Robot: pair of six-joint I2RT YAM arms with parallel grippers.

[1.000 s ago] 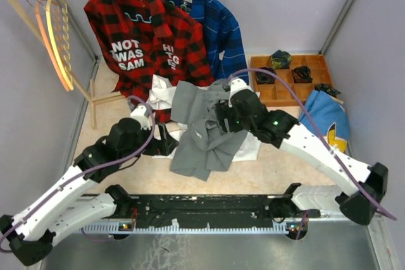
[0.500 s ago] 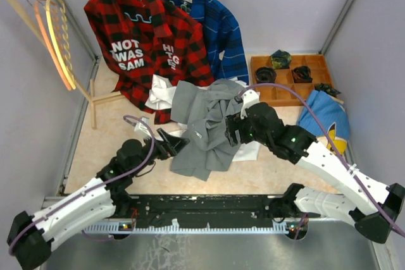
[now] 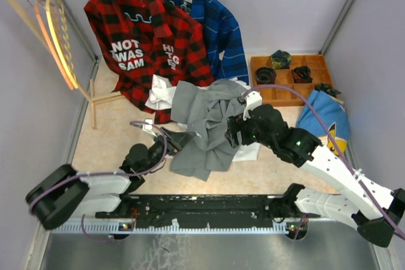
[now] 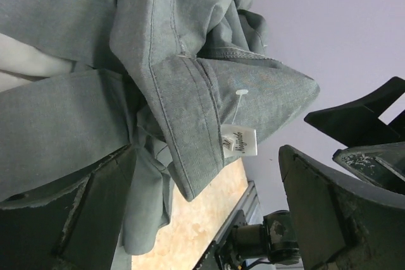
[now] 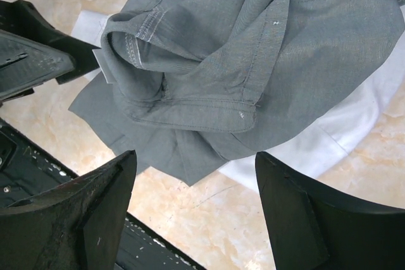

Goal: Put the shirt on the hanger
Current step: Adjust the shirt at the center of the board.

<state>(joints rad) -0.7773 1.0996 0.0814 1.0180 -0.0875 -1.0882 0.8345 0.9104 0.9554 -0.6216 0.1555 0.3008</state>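
My left gripper grabs the grey shirt's collar beside the white label next, since the shirt lies bunched up on the board and still needs to be adjusted for the hanger.
The grey shirt (image 3: 205,128) lies crumpled on the table's middle, partly over a white shirt (image 3: 161,93). Up close its collar and white label (image 4: 240,142) show in the left wrist view, and its folded seams (image 5: 253,61) in the right wrist view. My left gripper (image 3: 183,138) (image 4: 209,219) is open at the shirt's left edge, jaws apart with cloth between them but not pinched. My right gripper (image 3: 234,132) (image 5: 196,200) hovers open over the shirt's right side. The pale yellow hanger (image 3: 67,45) hangs on the rack at the far left.
A darker orange hanger (image 3: 45,36) hangs beside the pale one. A red-black plaid shirt (image 3: 142,42) and a blue shirt (image 3: 218,23) hang at the back. A wooden tray (image 3: 288,93) with dark items and a blue cloth (image 3: 323,115) sit to the right.
My left arm has dropped low and slid right, bringing its open gripper to the grey shirt's left edge. The right arm has shifted slightly right and nearer. Both grippers stay open.
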